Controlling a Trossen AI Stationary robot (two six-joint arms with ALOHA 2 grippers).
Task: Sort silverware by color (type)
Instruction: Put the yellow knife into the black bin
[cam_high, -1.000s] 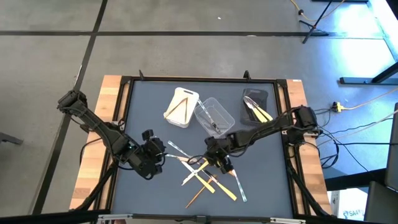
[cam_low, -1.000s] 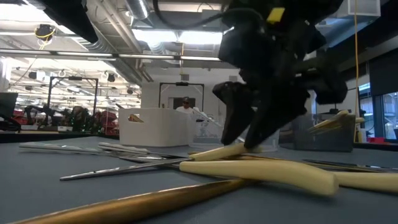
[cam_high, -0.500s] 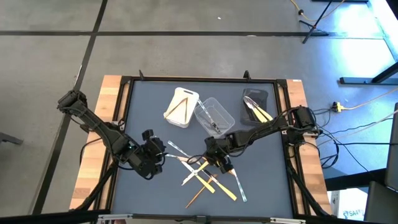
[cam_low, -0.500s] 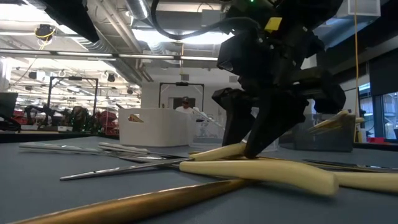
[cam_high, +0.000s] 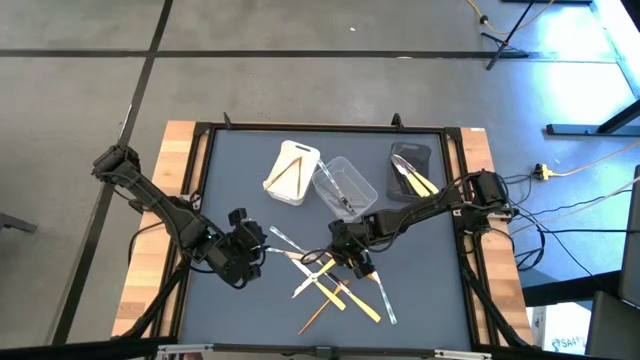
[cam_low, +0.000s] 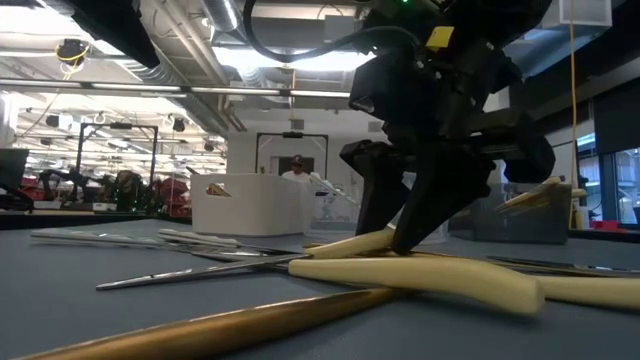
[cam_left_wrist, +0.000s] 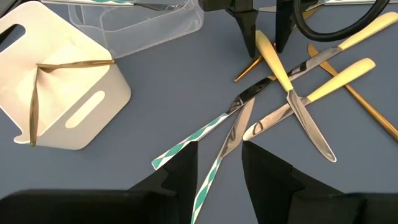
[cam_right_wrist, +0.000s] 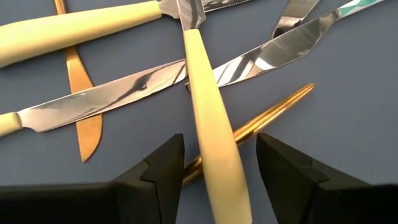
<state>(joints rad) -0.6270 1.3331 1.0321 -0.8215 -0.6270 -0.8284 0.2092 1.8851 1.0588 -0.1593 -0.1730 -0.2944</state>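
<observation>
The knife should go in the dark grey tub, so my right gripper needs to grab its cream handle (cam_right_wrist: 211, 137) next.
The silverware pile (cam_high: 330, 280) lies flat on the grey mat: cream-handled knives, gold pieces and teal-striped pieces, crossing one another. My right gripper (cam_right_wrist: 214, 171) is open and low over the pile. Its fingers stand on either side of a cream knife handle (cam_right_wrist: 211, 137), which lies on top of a gold piece (cam_right_wrist: 261, 121) and a silver blade. My left gripper (cam_left_wrist: 217, 177) is open to the left of the pile, above the end of a teal-striped handle (cam_left_wrist: 208, 180). My right gripper comes from above, pointing down, with one finger (cam_low: 375, 205) on each side of the cream knife handle (cam_low: 350, 243), across its length. The knife lies on the pile. Narrow gaps show in the right wrist view, so I cannot tell whether the fingers touch it.
Three tubs stand at the far side: a white one (cam_high: 290, 172) holding gold pieces, a clear one (cam_high: 345, 185) holding a striped piece, and a dark grey one (cam_high: 410, 170) holding cream-handled pieces. Bare mat lies near the table's left and near edges.
My right gripper has sunk a little toward the cream knife handle, with its fingers still apart. It has kept still for the last half second. The silverware has not moved.
</observation>
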